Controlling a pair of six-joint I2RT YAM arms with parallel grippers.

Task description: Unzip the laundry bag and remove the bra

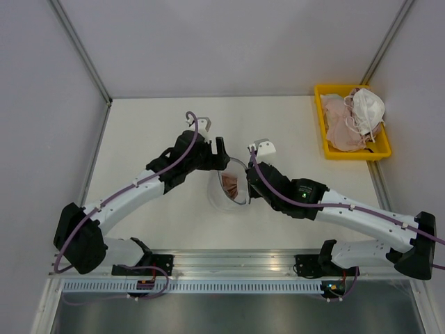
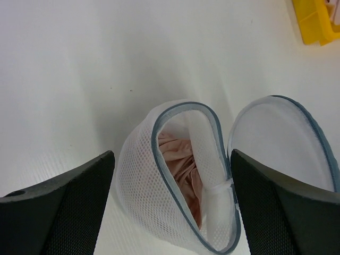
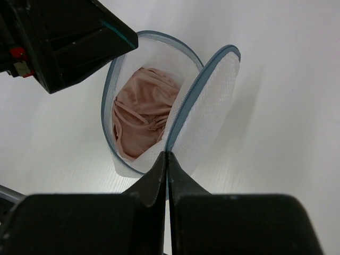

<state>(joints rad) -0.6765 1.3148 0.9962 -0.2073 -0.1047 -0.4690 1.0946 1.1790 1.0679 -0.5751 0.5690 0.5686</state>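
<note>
I should lower my left gripper about 8 cm first and then close it on the bag's rim, because it is still too high and one finger overlaps the opposite rim in the left wrist view.
The white mesh laundry bag (image 1: 227,191) lies in the middle of the table, unzipped, its two halves spread apart. It also shows in the left wrist view (image 2: 146,186) and the right wrist view (image 3: 204,119). The rose-pink bra (image 3: 141,111) sits inside the open half; it also shows in the left wrist view (image 2: 183,170) and the top view (image 1: 231,186). My right gripper (image 3: 167,154) is shut on the bag's zipper rim at the near edge. My left gripper (image 2: 172,207) is open, its jaws still well above the rim of the bag's open half.
A yellow tray (image 1: 379,152) at the back right holds pale pink garments (image 1: 338,120) and a white cupped item with thin straps (image 1: 366,106). Its corner shows in the left wrist view (image 2: 313,21). Grey walls border the table.
</note>
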